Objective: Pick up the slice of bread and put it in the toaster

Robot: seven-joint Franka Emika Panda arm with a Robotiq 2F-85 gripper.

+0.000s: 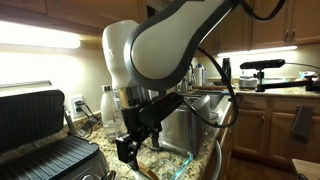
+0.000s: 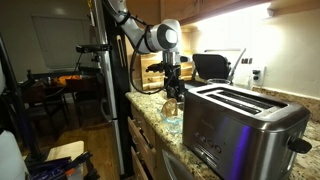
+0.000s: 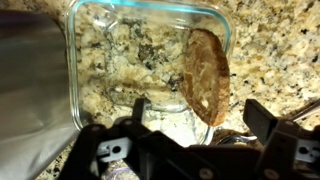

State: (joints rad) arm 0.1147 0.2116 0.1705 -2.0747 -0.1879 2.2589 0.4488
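Observation:
I need to grab the slice of bread (image 3: 207, 72) next, across its thickness at the slice's end between my fingers, so the slice's far end stays free for the toaster.
The slice of bread (image 3: 207, 72) is tan-brown with a darker crust. It leans against the right wall of a clear glass dish (image 3: 80, 70) on the granite counter. My gripper (image 3: 200, 118) is open just above the dish, and the slice lies below its two black fingers without touching them. In both exterior views the gripper (image 1: 130, 150) (image 2: 172, 93) points down next to the toaster. The shiny steel toaster (image 2: 240, 120) shows its two top slots, and it also shows behind the arm (image 1: 192, 125).
A black ribbed grill press (image 1: 40, 140) stands open on the counter, and it also shows near the wall (image 2: 210, 67). A plastic bottle (image 1: 108, 105) stands by the wall sockets. A camera on a stand (image 1: 262, 66) is beyond the toaster. The counter edge (image 2: 150, 125) drops to the floor.

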